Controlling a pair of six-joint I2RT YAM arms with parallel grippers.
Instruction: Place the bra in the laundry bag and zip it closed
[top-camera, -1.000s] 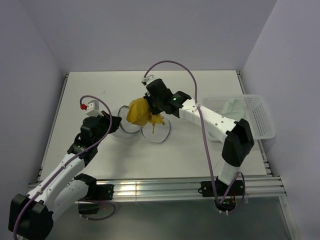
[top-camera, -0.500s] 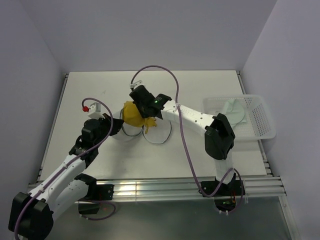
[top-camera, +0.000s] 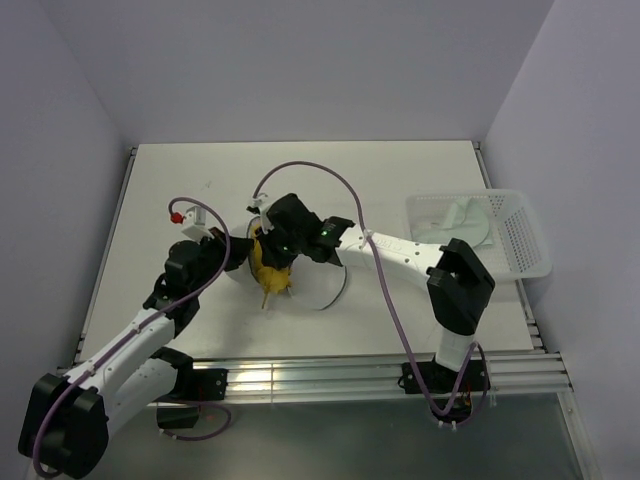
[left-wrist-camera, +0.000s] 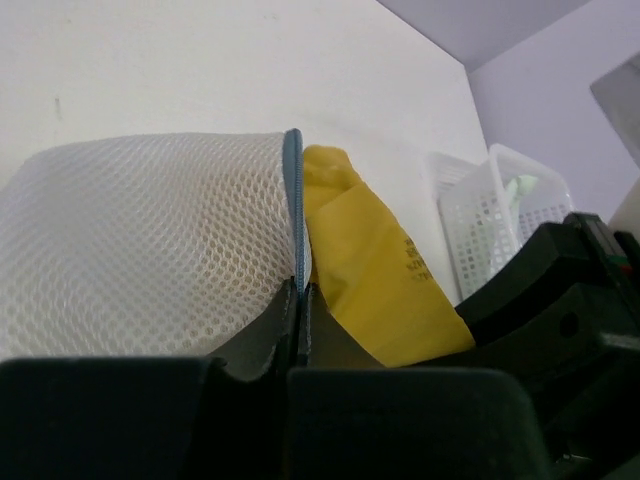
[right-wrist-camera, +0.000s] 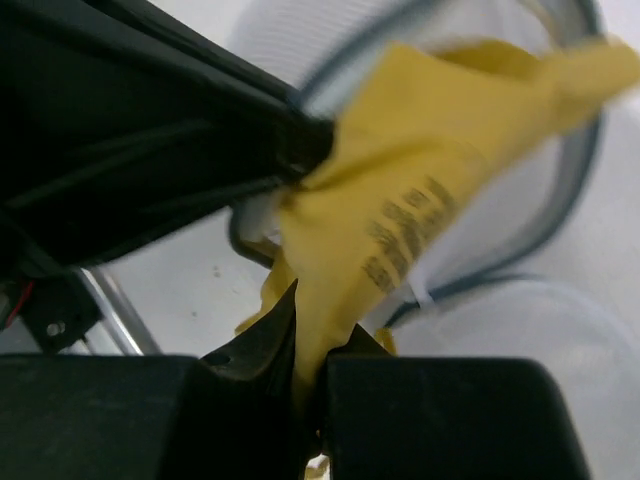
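Observation:
The bra is across the rim of the bag, so it would end partly outside the bag's raised half if I opened my right gripper now. I should move my right gripper about 7 cm outward and about 6 cm down first, then let go of the bra.
The laundry bag lies open mid-table. One white mesh half stands upright. My left gripper is shut on its blue zipper rim. My right gripper is shut on the yellow bra and holds it right against that raised half, on its open side. In the left wrist view the bra presses against the rim. In the right wrist view the bra hangs from my jaws over the bag's rim, with my left gripper close at the upper left.
A white perforated plastic basket stands at the table's right edge with a pale green garment in it; it also shows in the left wrist view. The two arms are nearly touching at the bag.
My right gripper has carried the bra left and nearer, down against the bag half held by my left gripper. The left gripper has kept its hold and shifted slightly.

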